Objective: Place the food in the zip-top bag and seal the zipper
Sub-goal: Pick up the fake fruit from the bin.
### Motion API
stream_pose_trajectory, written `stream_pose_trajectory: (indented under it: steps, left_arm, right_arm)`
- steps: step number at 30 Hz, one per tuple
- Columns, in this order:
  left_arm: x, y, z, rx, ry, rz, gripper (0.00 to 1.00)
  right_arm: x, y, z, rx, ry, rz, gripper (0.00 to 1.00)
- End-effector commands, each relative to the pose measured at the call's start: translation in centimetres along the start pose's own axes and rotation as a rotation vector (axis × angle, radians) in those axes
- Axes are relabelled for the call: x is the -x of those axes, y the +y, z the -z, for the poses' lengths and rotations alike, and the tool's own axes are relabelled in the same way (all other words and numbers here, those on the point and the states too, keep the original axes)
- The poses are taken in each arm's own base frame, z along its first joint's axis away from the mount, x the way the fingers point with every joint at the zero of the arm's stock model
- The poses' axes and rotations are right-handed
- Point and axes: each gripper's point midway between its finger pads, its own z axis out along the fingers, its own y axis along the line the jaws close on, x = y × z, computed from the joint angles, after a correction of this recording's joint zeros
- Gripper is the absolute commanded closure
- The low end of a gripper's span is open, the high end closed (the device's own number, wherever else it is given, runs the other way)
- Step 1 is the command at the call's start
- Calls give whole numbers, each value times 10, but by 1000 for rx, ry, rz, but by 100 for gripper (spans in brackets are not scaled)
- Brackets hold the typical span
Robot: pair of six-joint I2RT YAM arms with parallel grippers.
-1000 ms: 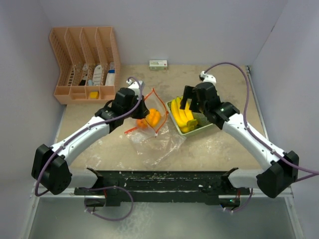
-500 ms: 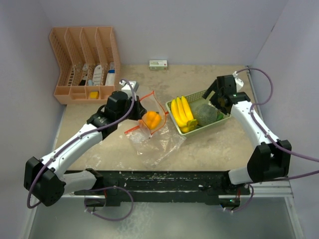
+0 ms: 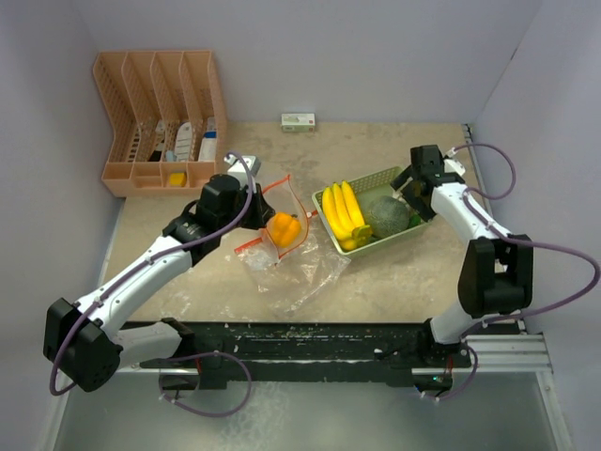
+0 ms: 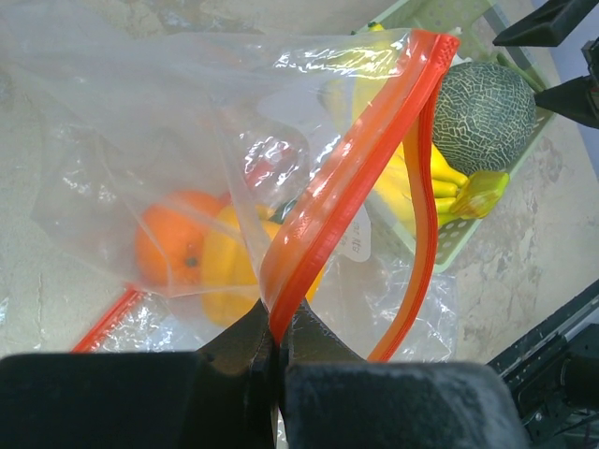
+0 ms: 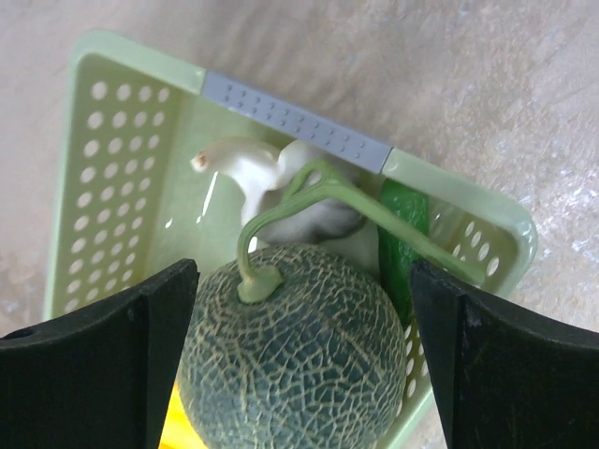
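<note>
My right gripper is to grab the netted green melon by its green stem (image 3: 404, 201) next, so the melon's round body stays free to enter the zip-top bag (image 3: 291, 268).
My left gripper (image 4: 276, 341) (image 3: 255, 209) is shut on the orange zipper rim (image 4: 356, 168) of the clear zip-top bag (image 3: 291, 268), holding its mouth up and open. An orange (image 4: 173, 248) and a yellow piece (image 4: 225, 271) lie inside the bag. The rest of the food sits in the pale green tray (image 3: 368, 178): a bunch of bananas (image 3: 341, 214), a netted green melon (image 5: 290, 355) (image 3: 385, 216), a white bulb (image 5: 267, 178) and a green piece (image 5: 402, 243). Over the tray's right end my right gripper (image 5: 299, 309) (image 3: 413, 190) stands open, its fingers on either side of the melon.
A peach slotted rack (image 3: 160, 122) stands at the back left with small items in it. A small box (image 3: 299, 121) lies by the back wall. A black frame (image 3: 300, 343) runs along the near edge. Walls close in left, right and behind.
My right arm has swung from over the bananas to the tray's right end, above the melon. My left gripper has kept hold of the bag rim, shifting slightly.
</note>
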Motion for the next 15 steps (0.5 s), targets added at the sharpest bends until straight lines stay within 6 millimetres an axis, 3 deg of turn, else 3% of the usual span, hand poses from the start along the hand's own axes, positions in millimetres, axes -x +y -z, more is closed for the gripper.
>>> stream_pose_trajectory:
  steps: [1,7,9,13,15]
  left_arm:
    - [10,-7,-1,-38,-41,-19,100]
    - [9,-7,-1,-38,-38,-21,100]
    - [8,-7,-1,-40,-35,-21,100]
    - [5,-6,-1,-38,-27,-18,100]
    - [4,-5,-1,-35,-24,-18,100]
  right_arm:
    - [23,0,-6,-39,-112,-55,5]
    - [16,-6,-25,-79,-107,-33,12]
    - [15,-8,-30,-93,-113,-25,19]
    - [10,-7,-43,-99,-109,-16,46]
    - [7,-7,-48,-107,-99,-11,52]
